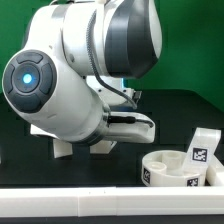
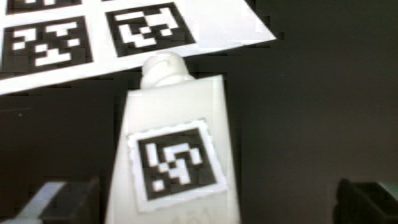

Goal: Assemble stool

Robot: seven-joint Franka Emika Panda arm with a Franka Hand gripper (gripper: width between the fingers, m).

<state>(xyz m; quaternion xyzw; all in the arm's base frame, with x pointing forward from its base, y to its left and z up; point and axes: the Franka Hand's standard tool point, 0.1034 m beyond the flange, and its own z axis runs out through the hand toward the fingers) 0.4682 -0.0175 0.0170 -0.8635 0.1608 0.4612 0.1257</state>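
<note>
My gripper should close: its fingers reach down on both sides of the leg block's near end. Closing now would hold the white leg block (image 2: 175, 135).
In the wrist view a white leg block (image 2: 175, 135) lies on the black table, a square tag on its upper face and its small threaded tip pointing at the marker board (image 2: 107, 35). My gripper (image 2: 214, 205) is open and straddles the leg's near end. One dark finger (image 2: 63, 205) is close beside the leg; the other (image 2: 365, 198) stands well apart from it. In the exterior view the round ring-shaped seat disc (image 1: 178, 166) lies at the lower right, with another leg block (image 1: 203, 146) just behind it. The arm's body hides the gripper there.
The arm's large white joint (image 1: 60, 90) fills the exterior view's left and middle. The long white edge rail (image 1: 100, 202) runs along the near table edge. A green wall stands behind the black table.
</note>
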